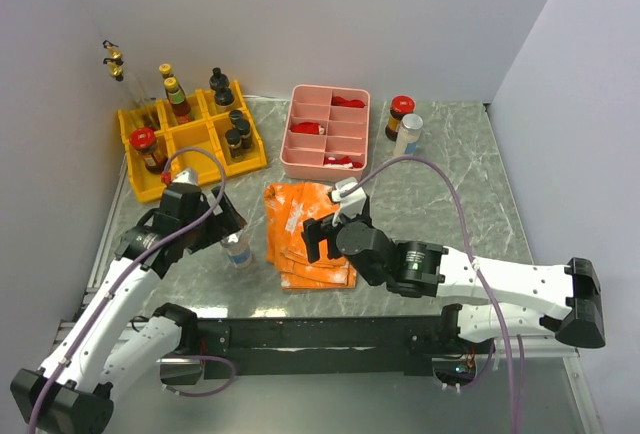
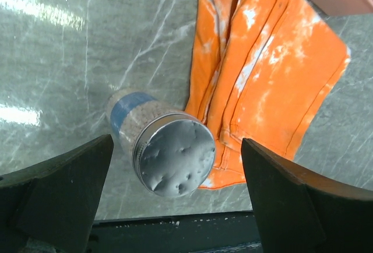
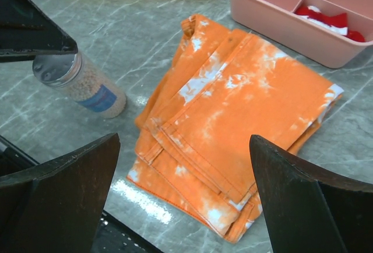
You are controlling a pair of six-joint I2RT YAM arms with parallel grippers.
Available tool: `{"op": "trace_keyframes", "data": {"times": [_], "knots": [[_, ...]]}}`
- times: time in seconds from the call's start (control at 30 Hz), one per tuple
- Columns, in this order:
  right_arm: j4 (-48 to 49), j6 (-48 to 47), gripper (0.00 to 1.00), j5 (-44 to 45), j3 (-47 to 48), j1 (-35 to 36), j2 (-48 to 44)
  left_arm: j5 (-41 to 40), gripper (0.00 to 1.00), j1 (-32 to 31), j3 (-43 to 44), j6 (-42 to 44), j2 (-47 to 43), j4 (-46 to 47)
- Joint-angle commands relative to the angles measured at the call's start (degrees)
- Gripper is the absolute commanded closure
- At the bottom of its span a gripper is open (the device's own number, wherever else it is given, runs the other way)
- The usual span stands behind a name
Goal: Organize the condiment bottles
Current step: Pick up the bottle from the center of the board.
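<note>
The shaker bottle would stay on the tabletop if the robot lifted its left gripper now, because there are gaps between the silver cap (image 2: 175,157) and both fingers.
A clear shaker bottle (image 1: 238,251) with a silver cap (image 2: 175,157) and blue label stands on the table left of the orange cloth (image 1: 305,234). My left gripper (image 1: 228,232) hangs over it, open; in the left wrist view the cap sits between the wide-apart fingers (image 2: 58,194), touching neither. My right gripper (image 1: 322,237) is open above the cloth (image 3: 233,119), holding nothing; the shaker bottle (image 3: 78,84) shows at its left. Several bottles stand in the yellow bin rack (image 1: 190,139). A red-capped dark jar (image 1: 401,114) and a silver-capped clear bottle (image 1: 408,134) stand right of the pink tray.
The pink divided tray (image 1: 327,166) holds red pieces at the back centre. The yellow rack sits against the left wall. Walls close in on the left, back and right. The black rail with the arm bases (image 1: 330,334) runs along the near edge.
</note>
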Motion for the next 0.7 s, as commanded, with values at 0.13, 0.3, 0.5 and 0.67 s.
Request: {"op": "trace_keyframes", "data": {"times": [0.13, 0.3, 0.5, 0.67], "knots": [[4.16, -2.15, 0.00, 4.22, -3.84, -0.11, -6.01, -5.92, 0.06, -5.15, 2.49, -4.77, 4.71, -3.97], [4.51, -2.59, 0.00, 4.14, -5.69, -0.55, -8.92, -8.66, 0.11, -8.24, 3.02, -5.56, 7.87, -5.65], [4.78, -2.42, 0.00, 3.70, -6.83, -0.55, -10.68, -10.58, 0.27, -8.94, 4.24, -4.42, 10.15, -5.38], [4.34, -2.59, 0.00, 4.31, -7.36, -0.63, -11.74, -11.73, 0.44, -8.95, 7.14, -2.05, 12.53, -4.86]]}}
